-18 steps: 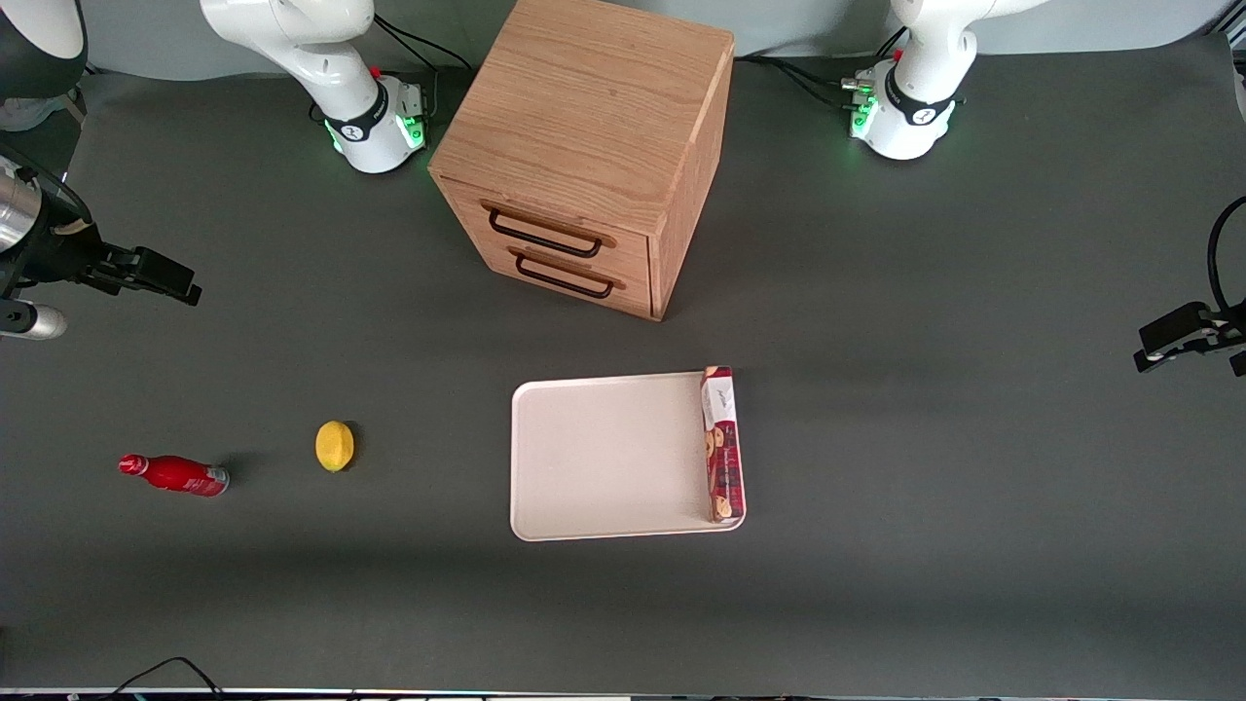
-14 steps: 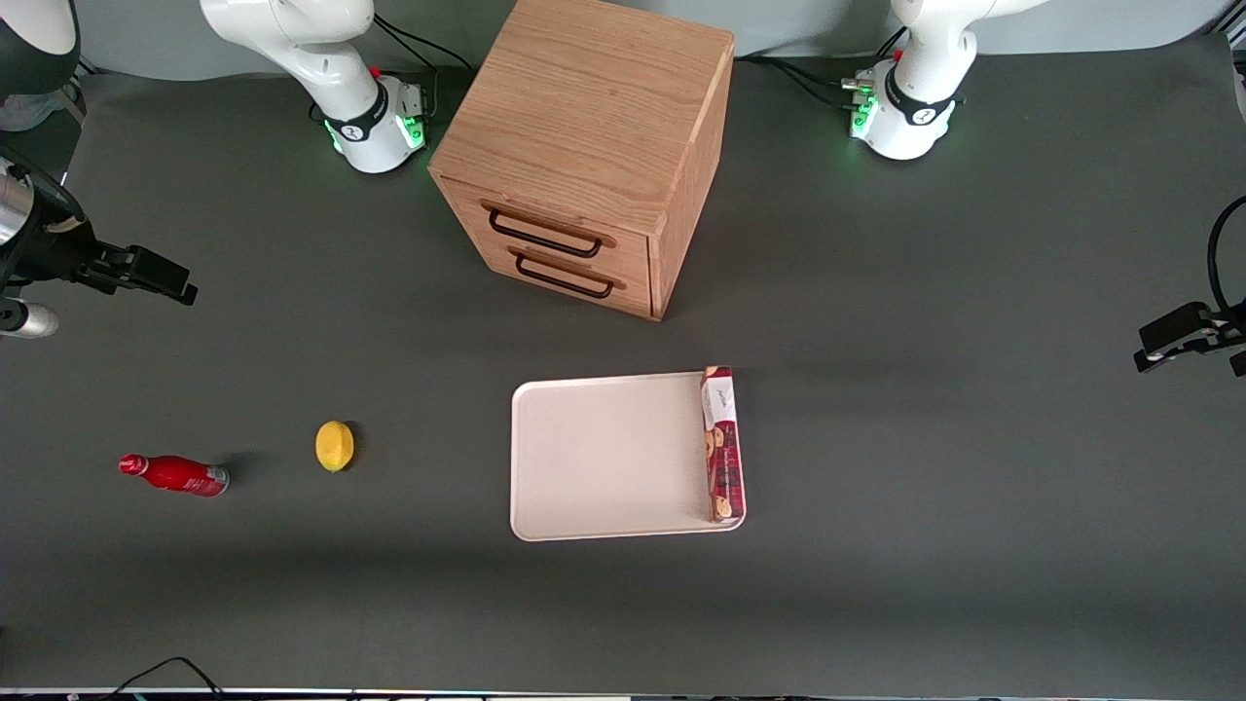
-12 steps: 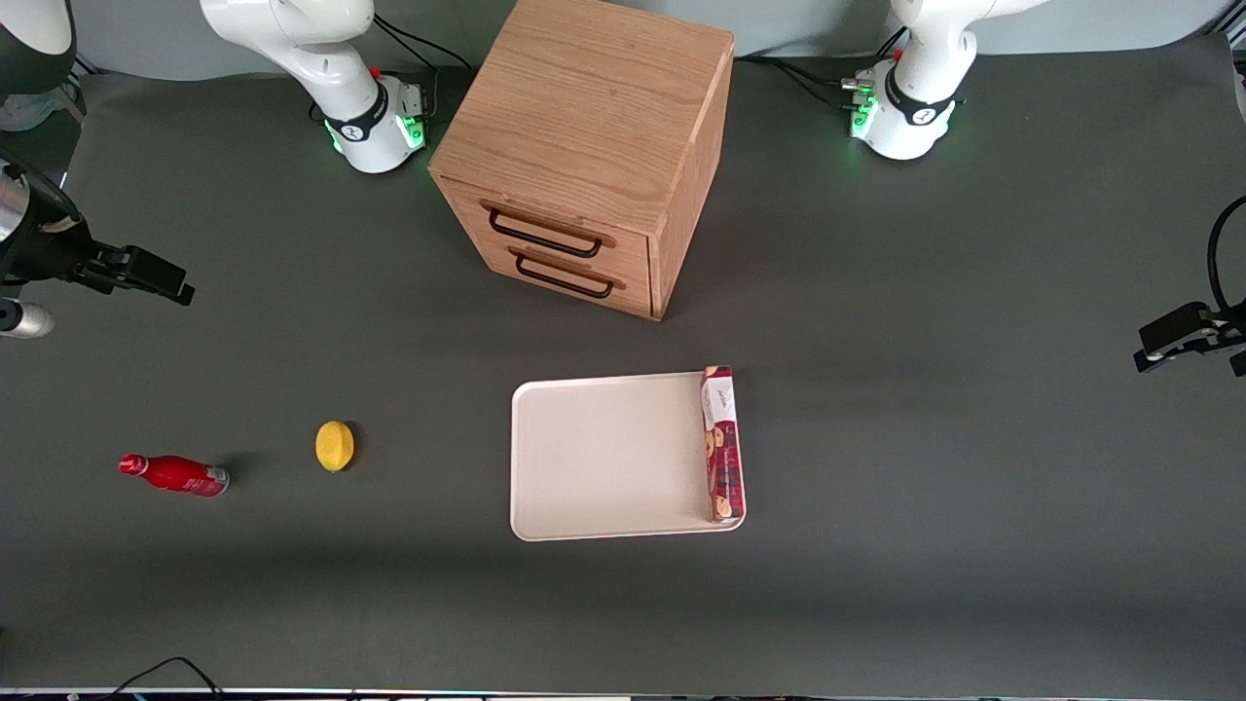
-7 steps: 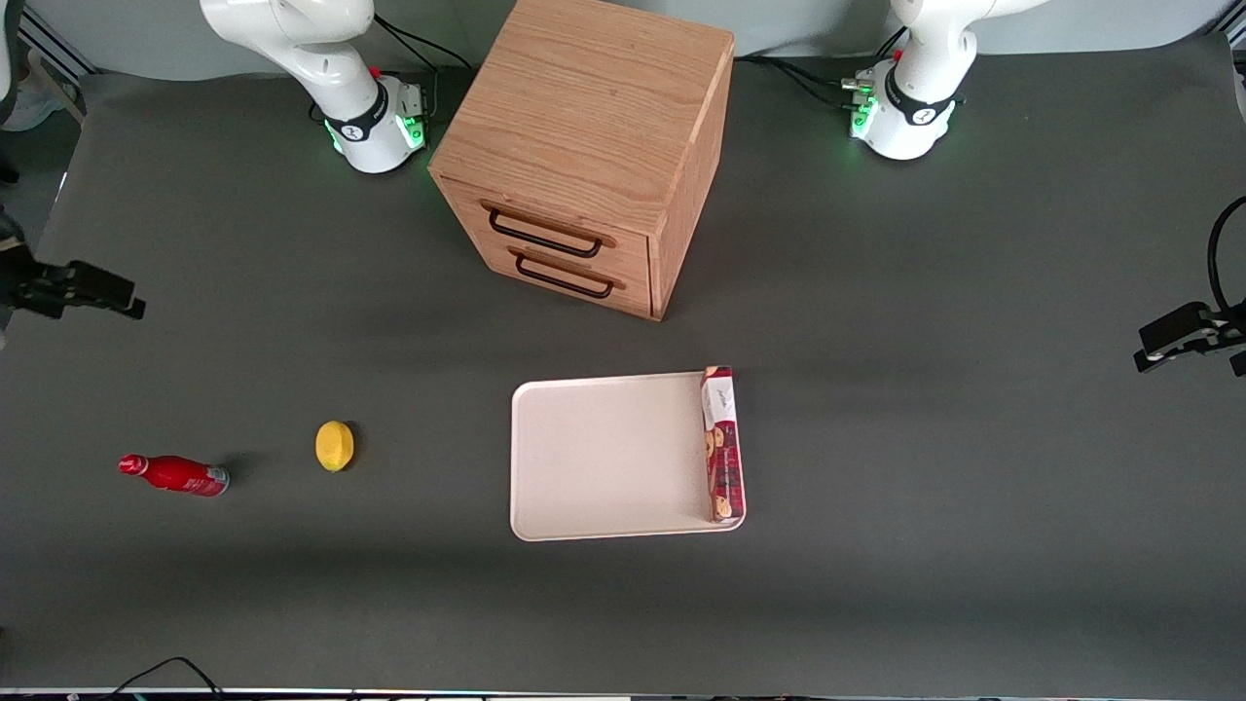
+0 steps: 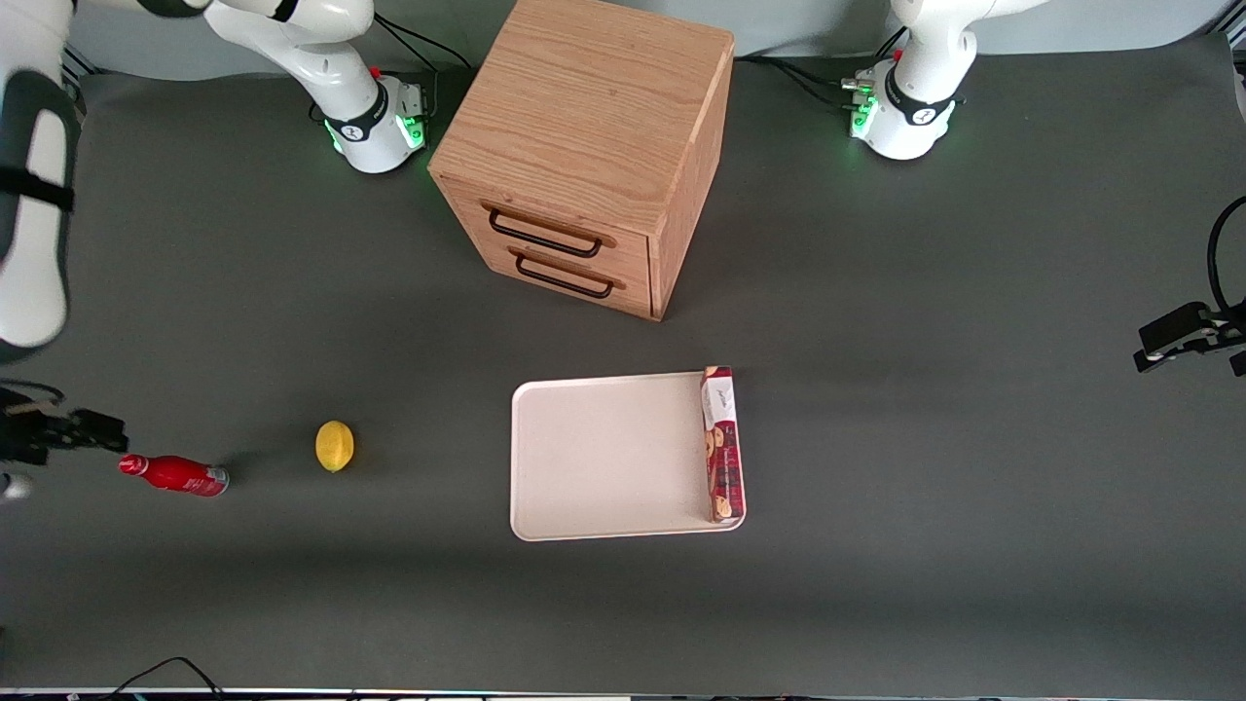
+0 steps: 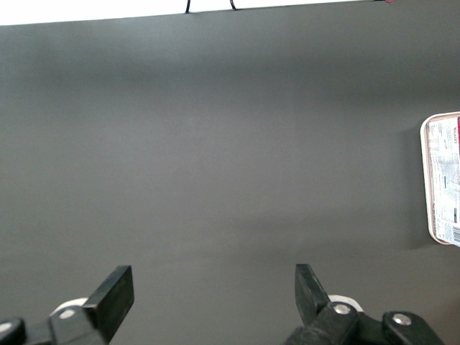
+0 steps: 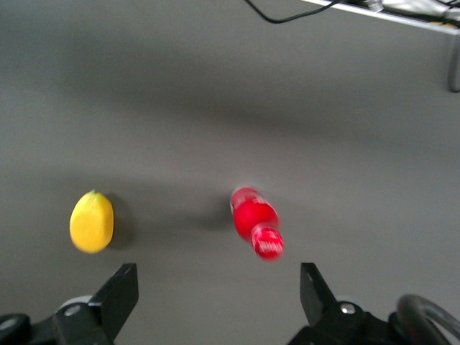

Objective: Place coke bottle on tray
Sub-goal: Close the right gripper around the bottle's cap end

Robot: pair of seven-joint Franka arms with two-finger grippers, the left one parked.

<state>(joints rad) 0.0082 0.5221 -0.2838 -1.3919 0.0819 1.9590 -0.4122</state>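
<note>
The coke bottle needs to go on the tray (image 5: pixel 604 458), so my right gripper should next grab the bottle by its end with the cap (image 5: pixel 133 465).
The coke bottle (image 5: pixel 175 474), small, red and glossy, lies on its side on the dark table toward the working arm's end, cap pointing away from the lemon. It also shows in the right wrist view (image 7: pixel 255 223), just ahead of the fingers. My right gripper (image 5: pixel 92 430) hangs beside the bottle's cap, slightly farther from the front camera. It is open and empty in the right wrist view (image 7: pixel 218 291). The cream-white tray (image 5: pixel 604 458) lies mid-table, in front of the drawer cabinet, well apart from the bottle.
A yellow lemon (image 5: pixel 335 446) lies between the bottle and the tray and shows in the right wrist view (image 7: pixel 92 221). A long red-and-white cookie box (image 5: pixel 722 443) lies on the tray's edge toward the parked arm. A wooden two-drawer cabinet (image 5: pixel 584 156) stands farther back.
My right gripper has moved nearer to the front camera and come down beside the bottle's cap. The bottle, lemon, tray and box have not moved.
</note>
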